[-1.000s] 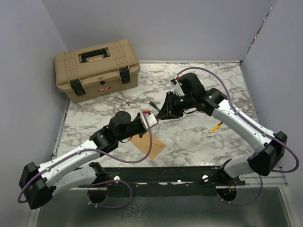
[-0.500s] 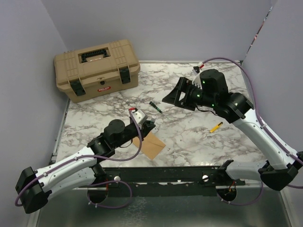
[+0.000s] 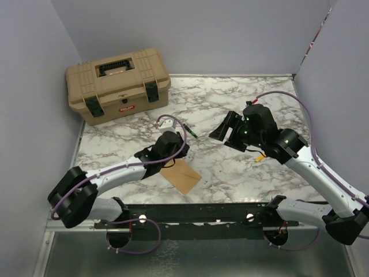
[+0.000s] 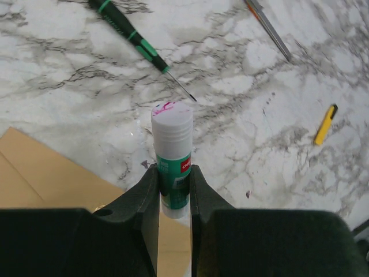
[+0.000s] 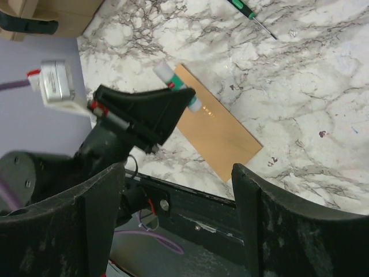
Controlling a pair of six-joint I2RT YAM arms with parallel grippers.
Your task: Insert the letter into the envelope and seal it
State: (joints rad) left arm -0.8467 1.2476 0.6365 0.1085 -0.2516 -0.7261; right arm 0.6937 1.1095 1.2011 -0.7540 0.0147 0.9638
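The glue stick [image 4: 172,156] should stay in the robot's closed left gripper until the gripper has lowered about 9 cm and moved about 8 cm outward, to the green screwdriver. The stick would fall by the envelope's far corner if the gripper opened now.
The kraft-brown envelope [image 3: 182,176] lies flat near the table's front edge, also seen in the left wrist view [image 4: 52,173] and the right wrist view [image 5: 222,135]. The letter is not in view. My left gripper [image 3: 171,157] [image 4: 173,179] is shut on a green-labelled glue stick [image 4: 172,156] [image 5: 173,79], whose white end points out over the envelope's far corner. My right gripper [image 3: 224,133] [image 5: 179,179] hangs above the table's middle, right of the envelope, open with nothing between its fingers.
A tan toolbox [image 3: 118,83] stands at the back left. A green screwdriver [image 3: 189,130] [image 4: 135,43] lies behind the envelope. A yellow cutter [image 3: 262,154] [image 4: 326,124] lies under the right arm. A thin metal tool [image 4: 268,29] lies farther back.
My right gripper has opened and drawn back to the right, away from the left gripper. My left arm has swung toward the envelope, still holding the glue stick.
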